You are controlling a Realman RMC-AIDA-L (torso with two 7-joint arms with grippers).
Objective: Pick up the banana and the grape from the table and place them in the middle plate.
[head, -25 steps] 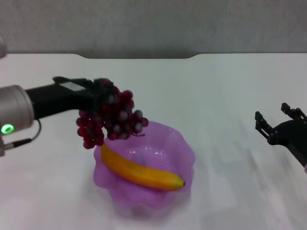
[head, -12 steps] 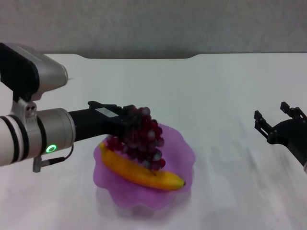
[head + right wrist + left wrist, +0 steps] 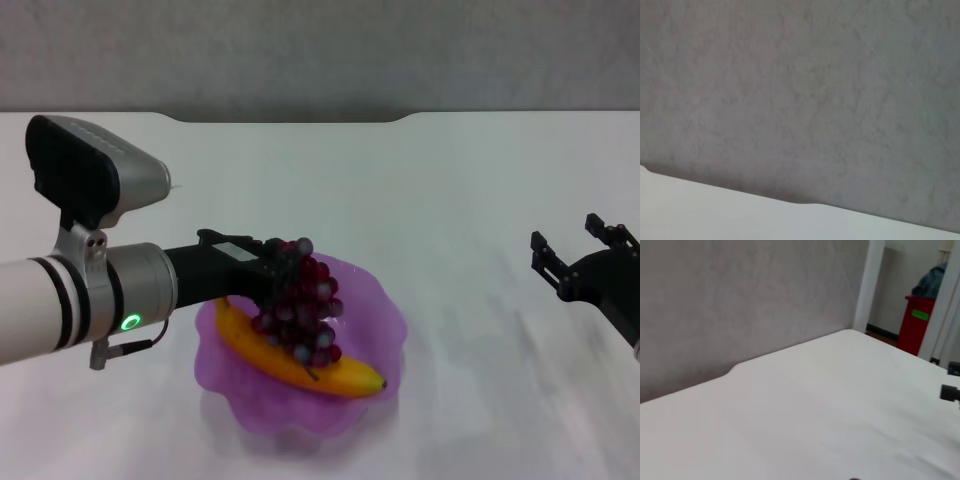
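Note:
I should now let go with my left gripper, because the grape bunch is low inside the purple plate beside the banana and is ready to be released.
The purple scalloped middle plate sits on the white table at the front centre of the head view. The yellow-orange banana lies inside it. My left gripper reaches in from the left and is shut on the top of the dark red-purple grape bunch, which hangs low over the plate and touches or nearly touches the banana. My right gripper is open and empty, parked above the table at the right. The wrist views show mostly table and wall.
The table's dark notched far edge runs along the back, with a grey wall behind. A red bin stands beyond the table in the left wrist view.
My left arm has carried the grape bunch rightwards from beside the plate's rim to over its middle, then lowered it onto the banana. The right arm has not moved.

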